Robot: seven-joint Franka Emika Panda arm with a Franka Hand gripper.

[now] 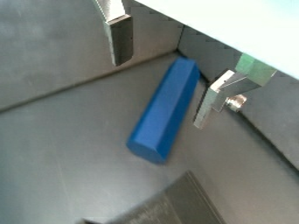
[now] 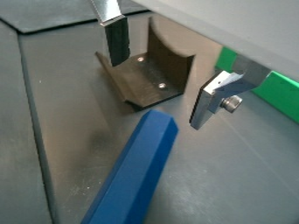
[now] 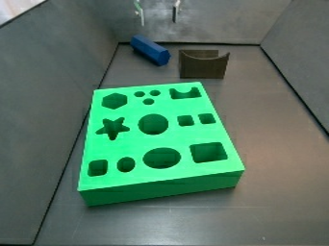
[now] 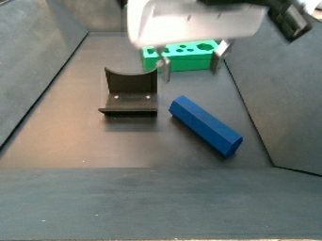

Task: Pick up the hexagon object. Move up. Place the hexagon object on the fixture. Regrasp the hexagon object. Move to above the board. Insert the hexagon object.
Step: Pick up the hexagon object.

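Note:
The robot's gripper should set the hexagon object on the fixture, so it should grab across the long sides of the hexagon object next.
The blue hexagon object [image 3: 149, 50] lies flat on the dark floor at the far end, left of the fixture [image 3: 203, 62]. It also shows in the other side view [image 4: 205, 124] and in both wrist views [image 1: 163, 114] [image 2: 135, 175]. My gripper [image 3: 157, 13] hangs open and empty above the hexagon object, touching neither it nor the fixture. In a wrist view the gripper [image 1: 163, 70] has its fingers apart over one end of the hexagon object. In a wrist view the fixture [image 2: 146, 74] shows beyond the open gripper [image 2: 162, 70]. The green board [image 3: 161, 144] lies nearer the middle.
Dark walls enclose the floor on all sides. The fixture [image 4: 128, 92] stands to one side of the hexagon object, and the board [image 4: 189, 58] shows behind the gripper [image 4: 191, 56] in a side view.

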